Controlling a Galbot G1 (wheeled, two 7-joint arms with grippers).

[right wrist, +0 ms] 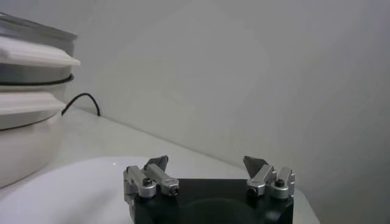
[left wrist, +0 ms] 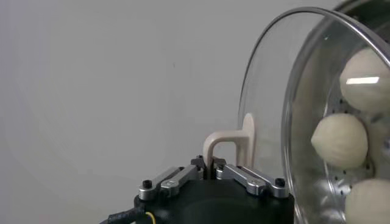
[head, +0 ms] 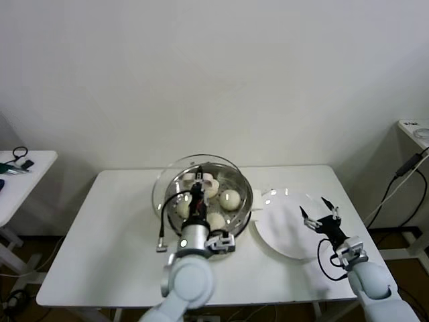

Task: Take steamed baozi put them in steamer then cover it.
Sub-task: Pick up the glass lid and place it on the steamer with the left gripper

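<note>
The glass lid is tilted above the steamer's rim, off to one side. The left gripper needs to move the lid about 7 cm across, toward the steamer's center, and lower it about 4 cm before it opens to let go.
The steamer [head: 245, 190] is a shiny steel pot in the middle of the white table. Several cream-white baozi lie on its perforated tray, among them one at the right [head: 230, 198] and one at the front [head: 216, 220]. My left gripper [head: 198, 185] is shut on the cream bar handle [left wrist: 228, 141] of the cover [head: 166, 180], a clear glass lid. The lid hangs tilted over the pot, shifted toward its left rim. In the left wrist view the baozi [left wrist: 340, 141] show behind the glass [left wrist: 268, 103]. My right gripper [head: 320, 213] hovers open and empty over the white plate [head: 281, 235].
A black cord [head: 162, 228] runs from my left gripper over the steamer's left side. In the right wrist view the steamer's cream base [right wrist: 27, 140] stands beside the plate [right wrist: 67, 189], beyond the open right gripper [right wrist: 207, 165]. Side tables stand at far left [head: 33, 164] and far right [head: 415, 131].
</note>
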